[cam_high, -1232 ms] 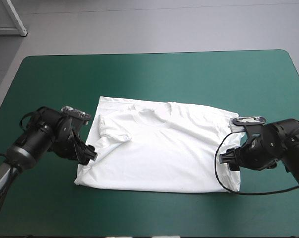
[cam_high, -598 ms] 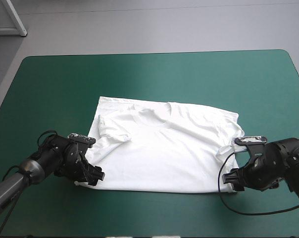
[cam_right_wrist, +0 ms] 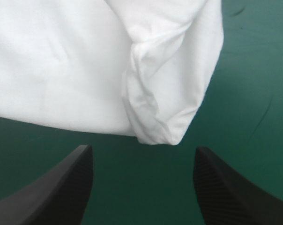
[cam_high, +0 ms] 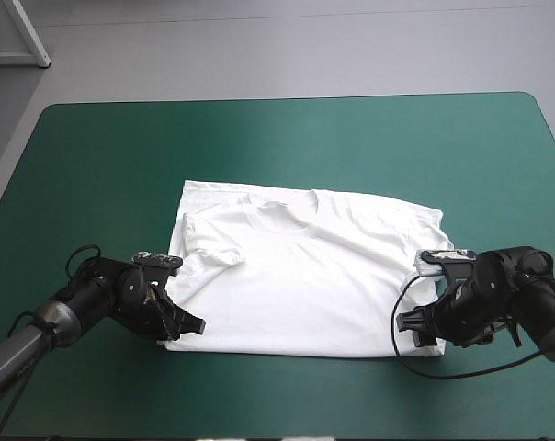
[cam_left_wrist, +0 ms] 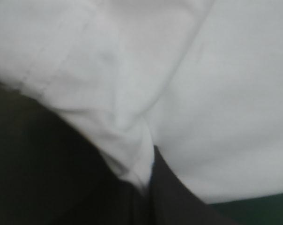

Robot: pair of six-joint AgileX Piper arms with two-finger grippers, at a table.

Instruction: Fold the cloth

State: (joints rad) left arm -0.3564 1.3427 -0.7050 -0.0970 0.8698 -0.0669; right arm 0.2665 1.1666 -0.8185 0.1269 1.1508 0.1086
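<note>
The right gripper takes hold of the T-shirt by its rolled hem corner point(cam_right_wrist: 161, 131) next. Then I fold the T-shirt over toward its collar.
The white T-shirt point(cam_high: 305, 276) lies spread flat on the teal-green cover, collar toward the far edge. My left gripper point(cam_high: 187, 326) sits low at the shirt's near left hem corner. In the left wrist view its black fingers meet, with a pinched fold of T-shirt point(cam_left_wrist: 132, 164) between them, so the left gripper point(cam_left_wrist: 148, 176) is shut on the cloth. My right gripper point(cam_high: 413, 323) rests at the near right corner. In the right wrist view the right gripper point(cam_right_wrist: 142, 152) stands open, and a rolled corner of the T-shirt point(cam_right_wrist: 155, 122) lies just ahead of its fingertips, not between them.
Bare teal-green cover point(cam_high: 305, 147) surrounds the shirt, with a wide band toward the far edge and a narrower strip toward the near edge. Both arms lie low over the table at the shirt's near corners.
My left gripper slid toward the shirt's near left corner and went from open to shut on the hem, pushing it slightly inward. My right gripper moved in closer to the near right corner.
</note>
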